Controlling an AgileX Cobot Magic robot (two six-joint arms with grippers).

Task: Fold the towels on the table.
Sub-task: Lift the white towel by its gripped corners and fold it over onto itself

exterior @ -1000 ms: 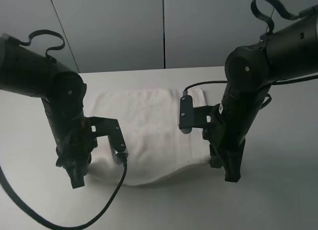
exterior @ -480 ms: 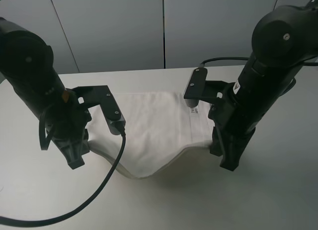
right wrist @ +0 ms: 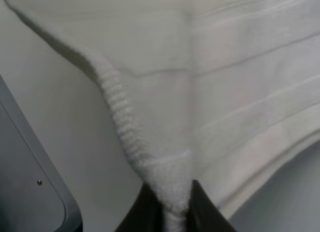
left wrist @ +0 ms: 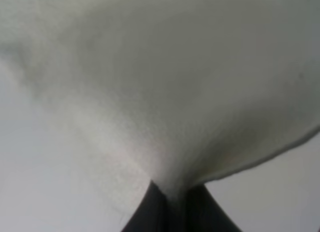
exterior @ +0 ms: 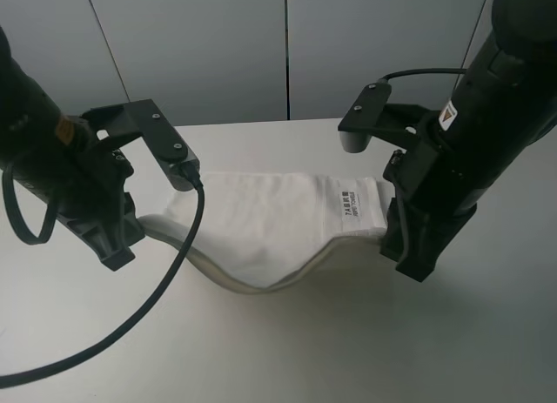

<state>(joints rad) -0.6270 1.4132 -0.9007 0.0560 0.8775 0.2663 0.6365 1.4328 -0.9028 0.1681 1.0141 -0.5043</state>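
Observation:
The towel's near corner (exterior: 152,225) is short of the towel's far edge (exterior: 252,174), so the left gripper should move the towel's near corner to that edge before it opens.
The white terry towel's near edge hangs lifted between my two grippers above the light grey table (exterior: 287,342), sagging in the middle, while its far part still lies on the table. Its small printed label (exterior: 351,204) shows near the right end. My left gripper (exterior: 139,222) is shut on the towel's left near corner; in the left wrist view the cloth (left wrist: 165,91) is pinched between the dark fingers (left wrist: 150,212). My right gripper (exterior: 389,231) is shut on the right near corner; the right wrist view shows the striped border (right wrist: 240,91) clamped between its fingers (right wrist: 145,212).
A black cable (exterior: 165,281) loops from the left arm down over the table's front left. Grey wall panels (exterior: 287,46) stand behind the table's far edge. Bare tabletop lies in front of the towel.
Both grippers have risen and moved away from the near edge, lifting the towel's near edge off the table. The towel's near edge now hangs between them and the label has come into view.

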